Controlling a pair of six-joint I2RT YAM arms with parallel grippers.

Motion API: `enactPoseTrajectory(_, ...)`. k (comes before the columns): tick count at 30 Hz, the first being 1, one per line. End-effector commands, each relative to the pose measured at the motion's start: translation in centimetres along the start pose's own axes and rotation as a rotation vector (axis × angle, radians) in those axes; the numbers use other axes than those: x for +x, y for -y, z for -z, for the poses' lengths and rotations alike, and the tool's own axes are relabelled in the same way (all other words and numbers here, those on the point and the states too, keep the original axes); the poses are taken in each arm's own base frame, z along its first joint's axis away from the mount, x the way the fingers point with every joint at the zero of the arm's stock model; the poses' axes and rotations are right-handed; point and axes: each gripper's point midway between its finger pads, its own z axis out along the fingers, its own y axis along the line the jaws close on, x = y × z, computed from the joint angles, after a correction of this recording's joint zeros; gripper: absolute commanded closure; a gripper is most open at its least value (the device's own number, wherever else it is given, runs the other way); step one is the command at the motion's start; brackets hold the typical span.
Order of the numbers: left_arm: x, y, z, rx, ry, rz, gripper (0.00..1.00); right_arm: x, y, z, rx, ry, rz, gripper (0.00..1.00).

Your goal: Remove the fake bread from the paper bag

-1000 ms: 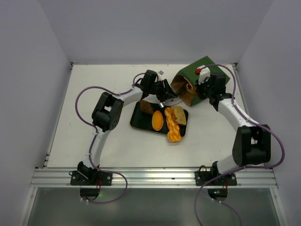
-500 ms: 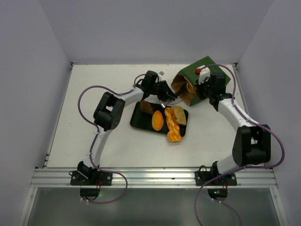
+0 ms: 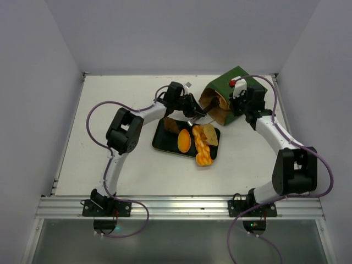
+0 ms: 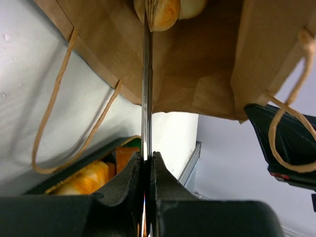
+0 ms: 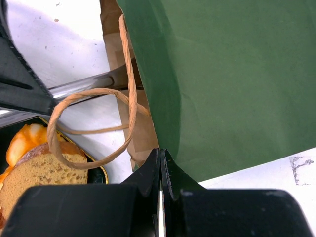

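The ends of the thin metal tool are closing on the orange glazed pastry (image 3: 223,103) (image 4: 165,11) inside the bag. The pastry would come along if I lifted my left gripper now.
The dark green paper bag (image 3: 239,81) lies on its side at the back right, its brown mouth facing the tray. My left gripper (image 3: 193,110) is shut on a thin metal tool (image 4: 146,89) that reaches into the bag mouth to an orange glazed pastry (image 4: 165,11) inside. The left gripper also shows in its wrist view (image 4: 146,157). My right gripper (image 5: 160,152) is shut on the bag's upper rim (image 5: 148,133); it also shows in the top view (image 3: 233,108). Out of the bag lie a dark brown piece (image 3: 172,125), an orange roll (image 3: 183,140), a braided loaf (image 3: 202,148) and a tan slice (image 3: 210,133).
The black tray (image 3: 164,144) holding the bread sits at the table's middle, just in front of the bag. The bag's string handles (image 5: 89,126) hang loose over the tray's edge. Walls close in the table on three sides.
The left gripper's tool has started to draw back slightly from the bag mouth. The right gripper has stayed still at the bag rim. The bread on the tray has not moved.
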Motion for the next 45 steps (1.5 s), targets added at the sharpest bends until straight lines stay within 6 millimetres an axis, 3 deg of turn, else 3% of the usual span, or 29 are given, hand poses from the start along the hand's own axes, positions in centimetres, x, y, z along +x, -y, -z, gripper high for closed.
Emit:
enactPoseTrajectory(1,-0.5,6.6,3.3,0.12,0.045,-0.127,1.0,-2.2,0.4,1.1,0.002,0.083,0.002,1.0)
enactPoseTrajectory(8,0.4,7.6,5.6,0.107,0.059,-0.172,1.0,-2.1,0.8,1.2,0.013,0.087,-0.007,1.0)
enactPoseTrajectory(14,1.7,7.4,7.3,0.083,0.055,-0.209,1.0,-2.2,1.1,1.3,0.02,0.09,-0.016,1.0)
enactPoseTrajectory(16,2.8,5.9,7.7,0.037,0.028,-0.193,1.0,-2.2,1.2,1.3,0.02,0.09,-0.019,1.0)
enactPoseTrajectory(29,5.6,7.0,13.4,0.013,0.045,-0.288,1.0,-2.2,1.7,1.6,0.028,0.095,-0.032,1.0)
enactPoseTrajectory(37,8.1,5.9,15.9,0.002,0.025,-0.305,1.0,-2.0,1.8,1.4,0.03,0.09,-0.032,1.0)
enactPoseTrajectory(45,10.5,6.9,21.0,-0.013,0.04,-0.43,1.0,-1.9,1.8,1.4,0.027,0.087,-0.032,1.0)
